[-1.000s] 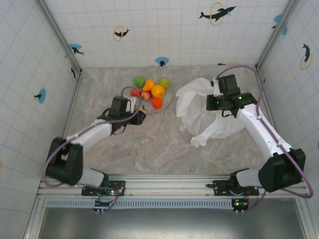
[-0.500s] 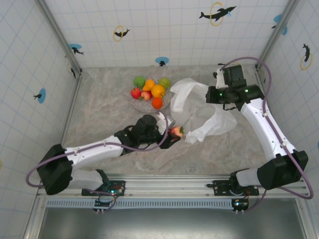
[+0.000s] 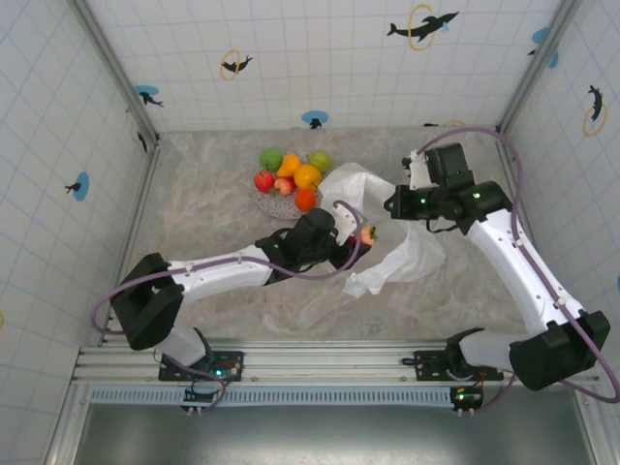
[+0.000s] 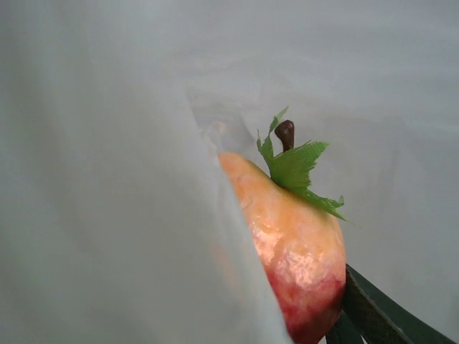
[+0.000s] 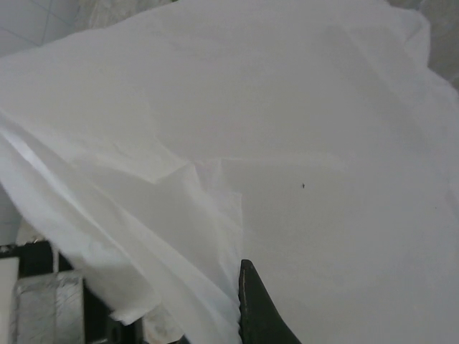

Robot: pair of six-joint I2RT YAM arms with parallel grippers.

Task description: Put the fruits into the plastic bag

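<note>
The leafy end [image 4: 294, 168] of the fruit stops short of the film [image 4: 107, 179] beneath my right gripper. My left gripper should push the fruit deeper before releasing it.
My left gripper [image 3: 360, 237] is shut on a red-and-orange fruit [image 4: 294, 251] with a green leaf and brown stem, held at the mouth of the white plastic bag [image 3: 387, 228]. In the left wrist view the bag's film [image 4: 107, 179] surrounds the fruit and hides the left finger. My right gripper [image 3: 395, 205] is shut on the bag's upper edge and holds it lifted; one dark finger [image 5: 254, 308] shows against the bag [image 5: 323, 143]. Several more fruits, green [image 3: 271, 158], orange [image 3: 307, 176] and red [image 3: 263, 181], lie heaped on the grey plate [image 3: 273, 204].
The plate stands at the back centre, just left of the bag. Tiled walls with metal posts [image 3: 116, 68] close in the marble table [image 3: 213, 310] on three sides. Both arm bases sit on the rail [image 3: 320, 363] at the near edge.
My left arm has carried the fruit from near the plate across to the bag's mouth. My right gripper has pulled the bag's edge up and leftward, reshaping the bag.
</note>
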